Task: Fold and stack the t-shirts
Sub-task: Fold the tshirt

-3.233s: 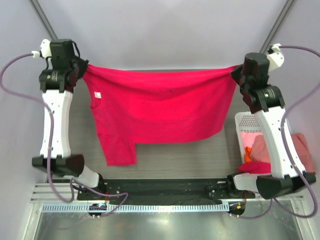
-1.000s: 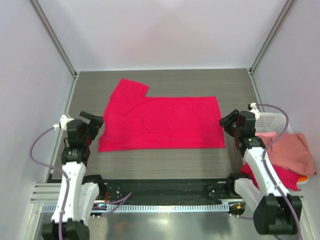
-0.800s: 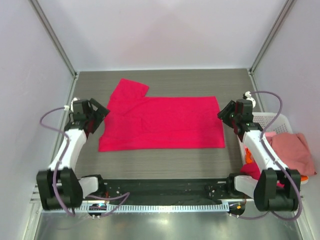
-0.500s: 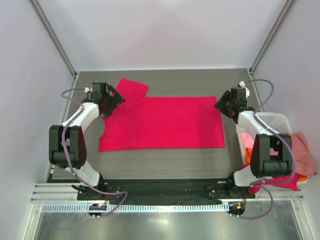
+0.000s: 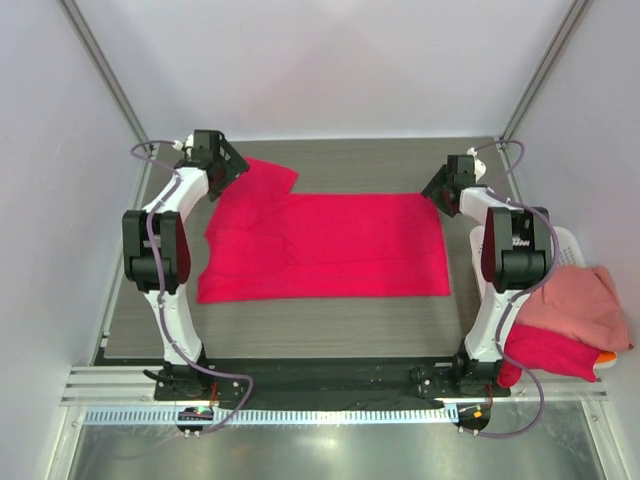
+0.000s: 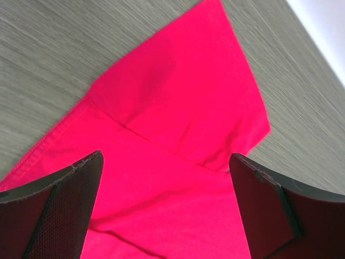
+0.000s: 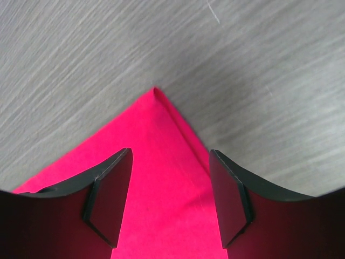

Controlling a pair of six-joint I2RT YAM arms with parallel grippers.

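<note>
I will next have my right gripper take hold of the crimson t-shirt (image 5: 320, 245) by its far corner, so that it can fold the far edge toward the near edge.
A bright crimson t-shirt (image 5: 320, 245) lies flat on the grey table, folded into a wide rectangle, with one sleeve (image 5: 265, 175) sticking out at its far left. My left gripper (image 5: 225, 165) hovers at that sleeve. In the left wrist view the left gripper (image 6: 167, 199) is wide open above the sleeve (image 6: 183, 97), with nothing between its fingers. My right gripper (image 5: 440, 188) is at the shirt's far right corner. In the right wrist view the right gripper (image 7: 170, 194) is open, its fingers straddling the corner (image 7: 156, 94) without pinching the cloth.
At the right edge a white basket (image 5: 563, 240) is mostly covered by a salmon-pink t-shirt (image 5: 575, 300), a red one (image 5: 545, 350) and a bit of orange cloth (image 5: 605, 357). Enclosure walls close in on three sides. The arm bases' black rail (image 5: 320, 375) runs along the near edge.
The shirt, held up stretched between both grippers earlier, now lies folded on the table. Both arms swung from its near corners to its far corners. The right jaws widened.
</note>
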